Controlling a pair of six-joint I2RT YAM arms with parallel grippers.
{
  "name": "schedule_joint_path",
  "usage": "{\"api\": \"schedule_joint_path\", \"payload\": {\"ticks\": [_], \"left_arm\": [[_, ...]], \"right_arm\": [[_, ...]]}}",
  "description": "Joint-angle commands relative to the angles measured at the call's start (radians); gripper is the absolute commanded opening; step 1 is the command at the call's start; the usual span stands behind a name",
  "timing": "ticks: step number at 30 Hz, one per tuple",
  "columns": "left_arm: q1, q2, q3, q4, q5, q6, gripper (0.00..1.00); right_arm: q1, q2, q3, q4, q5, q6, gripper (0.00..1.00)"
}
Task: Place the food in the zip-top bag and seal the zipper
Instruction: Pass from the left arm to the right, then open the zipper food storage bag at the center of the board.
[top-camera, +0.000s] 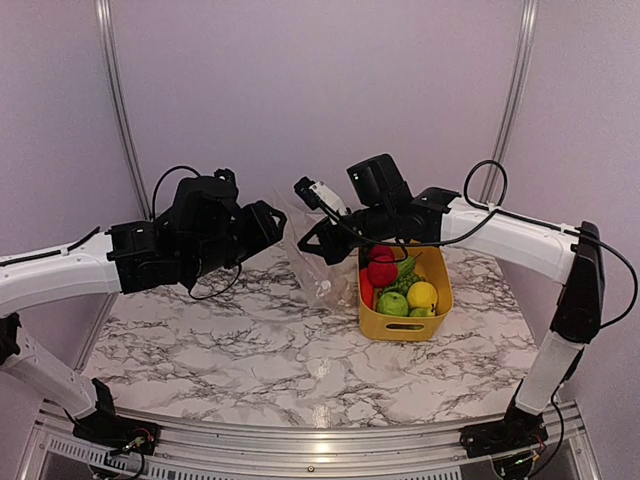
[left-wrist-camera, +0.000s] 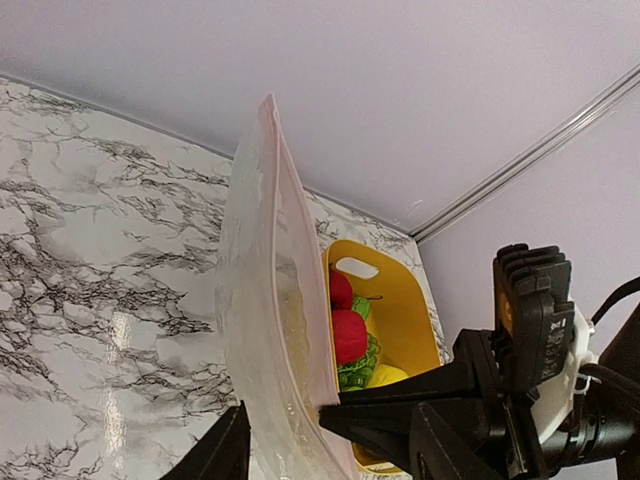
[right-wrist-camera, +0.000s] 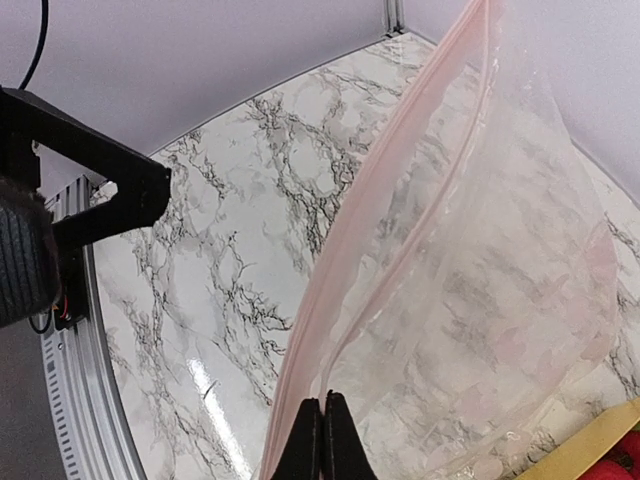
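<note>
My left gripper pinches only the zip-top bag's loose edge (top-camera: 289, 232) (left-wrist-camera: 300, 408) by the zipper next, so the bag's opening stays open for food.
The zip-top bag (top-camera: 318, 268) hangs in the air left of the yellow basket, clear and crinkly, and looks empty. My right gripper (top-camera: 306, 241) is shut on its mouth edge; in the right wrist view the gripper (right-wrist-camera: 323, 402) pinches one lip beside the pinkish zipper (right-wrist-camera: 400, 200). My left gripper (top-camera: 272, 224) is open, and in its wrist view its gripper (left-wrist-camera: 325, 455) has the jaws standing either side of the bag (left-wrist-camera: 260, 300), not touching it. The food (top-camera: 392, 285) lies in the basket: red apple (left-wrist-camera: 350, 335), green pieces, yellow lemon (top-camera: 422, 295).
The yellow basket (top-camera: 402, 327) stands on the marble table (top-camera: 250, 350) at the right, just behind the hanging bag. The right arm's wrist and camera (left-wrist-camera: 530, 330) sit close to my left gripper. Walls close in behind and at the sides.
</note>
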Motion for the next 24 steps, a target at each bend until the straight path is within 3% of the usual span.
{"api": "schedule_joint_path", "payload": {"ticks": [1, 24], "left_arm": [[-0.001, 0.042, 0.033, -0.129, -0.063, -0.065, 0.55], [0.094, 0.267, 0.183, -0.144, 0.008, -0.092, 0.32]], "right_arm": [[0.000, 0.007, 0.041, 0.011, 0.012, -0.011, 0.00], [0.000, -0.017, 0.032, 0.011, 0.048, -0.011, 0.00]]}}
